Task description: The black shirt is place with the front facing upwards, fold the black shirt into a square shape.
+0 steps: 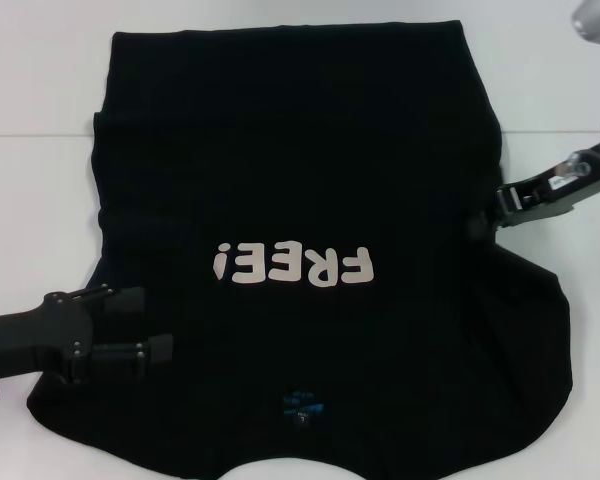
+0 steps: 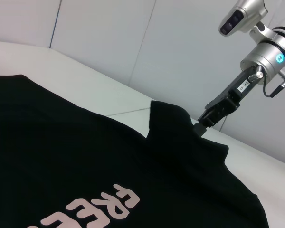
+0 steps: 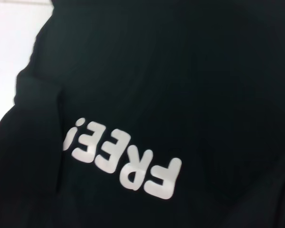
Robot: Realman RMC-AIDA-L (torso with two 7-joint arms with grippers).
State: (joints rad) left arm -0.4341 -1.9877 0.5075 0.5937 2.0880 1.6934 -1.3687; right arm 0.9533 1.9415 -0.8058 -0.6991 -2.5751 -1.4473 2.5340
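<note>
I should keep holding the sleeve with my right gripper and lower it about 1 cm so that it lies over the shirt's front (image 1: pixel 415 230) before I let go, because its outer part (image 1: pixel 548 325) still bulges past the shirt's side.
The black shirt (image 1: pixel 300 150) lies spread front up on the white table (image 1: pixel 30 200), its cream "FREE!" lettering (image 1: pixel 292 265) near the middle and the blue neck label (image 1: pixel 302 405) toward the near edge. My right gripper (image 1: pixel 485 212) is at the shirt's right edge, shut on the cloth. In the left wrist view the right gripper (image 2: pixel 199 127) holds that edge of the shirt (image 2: pixel 61 156) pulled up into a small peak. My left gripper (image 1: pixel 145 325) hovers open over the shirt's near left part. The right wrist view shows the shirt (image 3: pixel 180 71), its lettering (image 3: pixel 128 159) and a patch of white table.
Bare white table (image 2: pixel 85 85) shows beyond the shirt on the left and right sides. A pale wall (image 2: pixel 133 38) rises behind the table's far edge. The shirt's neck end reaches the head view's bottom edge.
</note>
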